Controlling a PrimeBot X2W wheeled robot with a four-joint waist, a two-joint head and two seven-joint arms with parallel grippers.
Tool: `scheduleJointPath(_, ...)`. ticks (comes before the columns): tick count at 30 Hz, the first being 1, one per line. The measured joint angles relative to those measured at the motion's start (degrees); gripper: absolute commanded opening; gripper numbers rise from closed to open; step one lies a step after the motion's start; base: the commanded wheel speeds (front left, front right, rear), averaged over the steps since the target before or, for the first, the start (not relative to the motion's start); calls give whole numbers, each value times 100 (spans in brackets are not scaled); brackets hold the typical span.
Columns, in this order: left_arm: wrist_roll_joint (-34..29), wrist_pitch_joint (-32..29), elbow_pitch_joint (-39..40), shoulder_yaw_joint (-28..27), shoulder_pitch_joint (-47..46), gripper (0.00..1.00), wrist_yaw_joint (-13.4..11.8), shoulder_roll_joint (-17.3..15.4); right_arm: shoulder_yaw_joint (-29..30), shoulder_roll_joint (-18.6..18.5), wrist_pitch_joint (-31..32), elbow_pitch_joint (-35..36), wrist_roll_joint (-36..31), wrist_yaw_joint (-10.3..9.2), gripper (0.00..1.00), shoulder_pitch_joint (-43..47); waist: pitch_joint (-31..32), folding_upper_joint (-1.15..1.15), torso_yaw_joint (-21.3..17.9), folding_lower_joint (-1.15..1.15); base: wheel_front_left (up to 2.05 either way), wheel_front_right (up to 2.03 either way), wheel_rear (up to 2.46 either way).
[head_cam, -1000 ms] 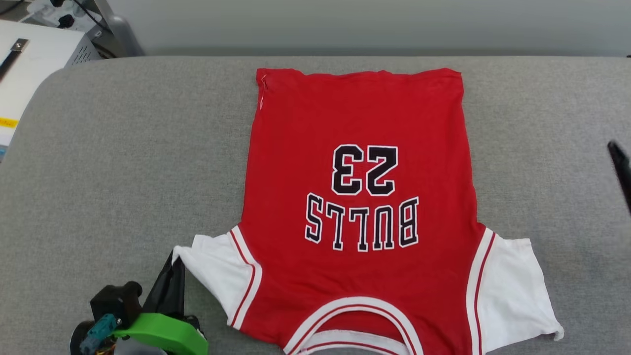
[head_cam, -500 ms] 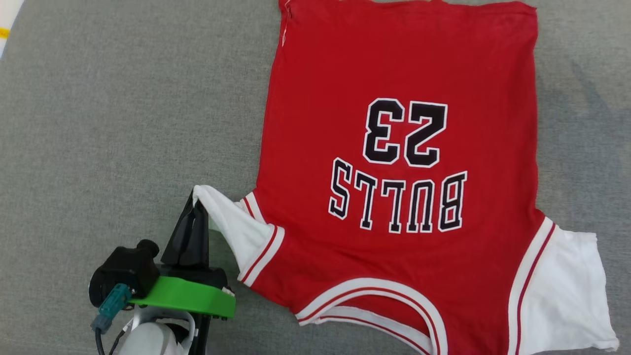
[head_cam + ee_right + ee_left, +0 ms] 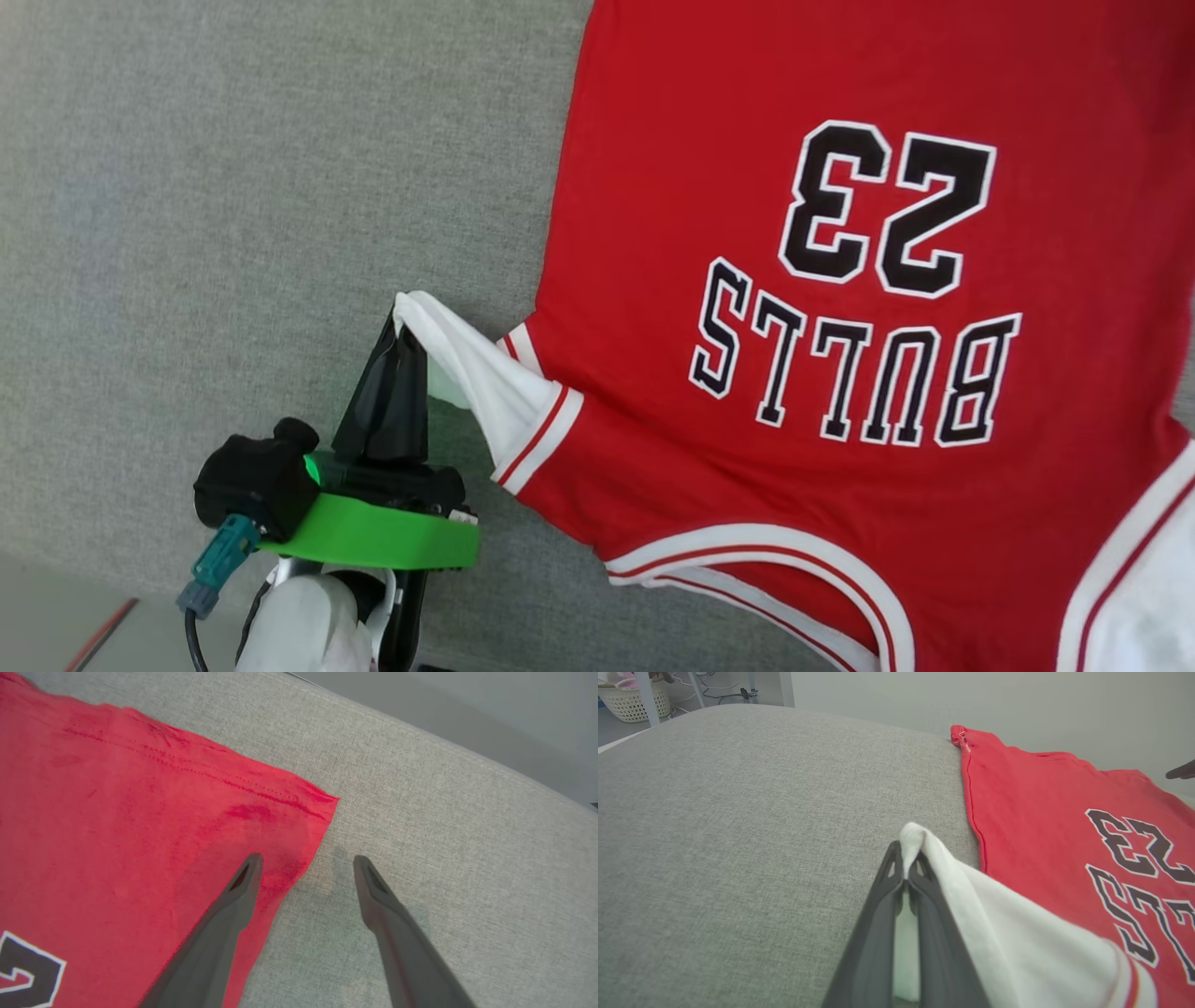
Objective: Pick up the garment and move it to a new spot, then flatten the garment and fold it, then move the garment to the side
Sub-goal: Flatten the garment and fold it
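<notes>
I need to flatten and fold the jersey, so I should next grab the red jersey (image 3: 140, 840) by its hem corner (image 3: 318, 809) with my right gripper.
The garment (image 3: 747, 233), a red jersey with black "BULLS 23" lettering face up, lies spread on the grey padded surface (image 3: 233, 187). My left gripper (image 3: 401, 327) is shut on the tip of its white sleeve (image 3: 485, 383), lifting that tip off the surface. The left wrist view shows the pinch close up: dark fingers (image 3: 878, 933) closed on the white sleeve (image 3: 994, 933), with the garment (image 3: 1041, 821) to the right. My right gripper (image 3: 306, 858) hovers open over the garment's (image 3: 117, 835) far hem corner, one finger above the cloth, the other above bare grey surface (image 3: 444, 835).
The grey surface's near edge (image 3: 56, 607) runs across the lower left of the head view, with a red line beyond it. A pale wall (image 3: 971, 700) stands behind the surface. A wicker basket (image 3: 630, 700) and cables sit on the floor beyond the far left corner.
The head camera has come closer and tilted, so the picture shifted. My left gripper, shut on the sleeve tip, has lifted it and drawn it toward the jersey body.
</notes>
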State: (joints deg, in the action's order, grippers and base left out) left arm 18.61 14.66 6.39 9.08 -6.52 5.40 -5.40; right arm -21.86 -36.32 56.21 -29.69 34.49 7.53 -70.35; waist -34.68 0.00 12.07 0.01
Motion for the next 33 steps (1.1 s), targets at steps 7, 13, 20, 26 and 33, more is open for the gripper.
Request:
scheduleJointPath(7,-130,0,-20,-20,-123,0,109,126,-185,-96,-182,-312,0,-2,100,102,-310,0,270,-1,0,0,0)
scheduleJointPath(13,-159,0,-80,-35,-124,0,152,167,-287,-286,-309,-263,175,-2,0,152,-335,0,347,-1,0,0,0)
scheduleJointPath(20,-238,0,-344,-210,-73,0,192,200,-738,-523,-1191,43,365,0,0,363,88,0,209,0,0,0,0)
scheduleJointPath(26,-278,1,-510,-443,355,0,192,165,-1201,-1506,-2230,1310,1063,0,0,1422,838,0,-33,-1,0,0,0)
scheduleJointPath(33,-312,0,-651,-754,801,0,193,45,-555,-1990,-2952,2064,1303,0,0,3486,1497,0,-478,-1,0,0,0)
